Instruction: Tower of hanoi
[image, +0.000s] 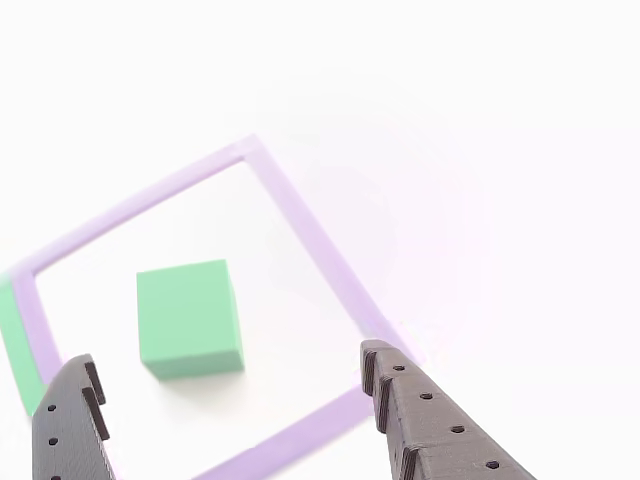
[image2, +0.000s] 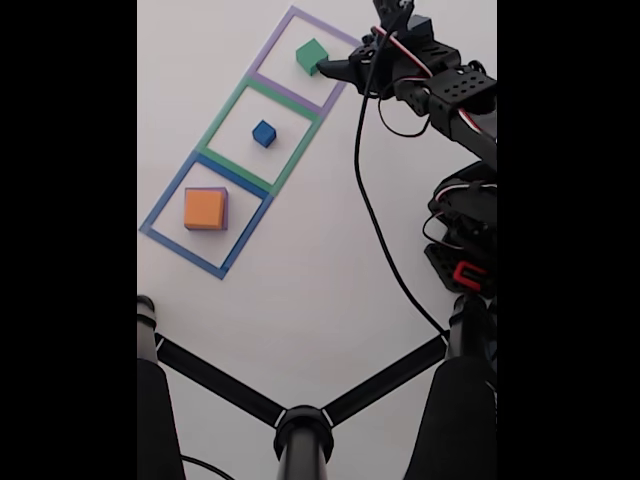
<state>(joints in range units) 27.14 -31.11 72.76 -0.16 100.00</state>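
Observation:
The green cube (image: 190, 318) should be grabbed next by its opposite sides with my gripper, to rebuild the tower.
The green cube (image: 190, 318) sits on the white table inside the purple taped outline (image: 300, 215). My gripper (image: 228, 358) hangs open just short of the cube, its two dark fingers to either side, with nothing between them. In the fixed view the gripper (image2: 335, 68) is right beside the green cube (image2: 311, 56), at the top. The small blue cube (image2: 263, 133) rests alone in the middle green outline. The orange block (image2: 204, 209) lies on the flat purple block (image2: 226, 210), whose edge just shows, in the blue outline.
The three taped squares run in a diagonal row, purple (image2: 290, 90), green (image2: 215, 150), blue (image2: 160, 235). My arm (image2: 450, 95) and its black cable (image2: 375, 220) take up the right side. Black stand legs (image2: 300, 425) cross the bottom. Open white table lies in between.

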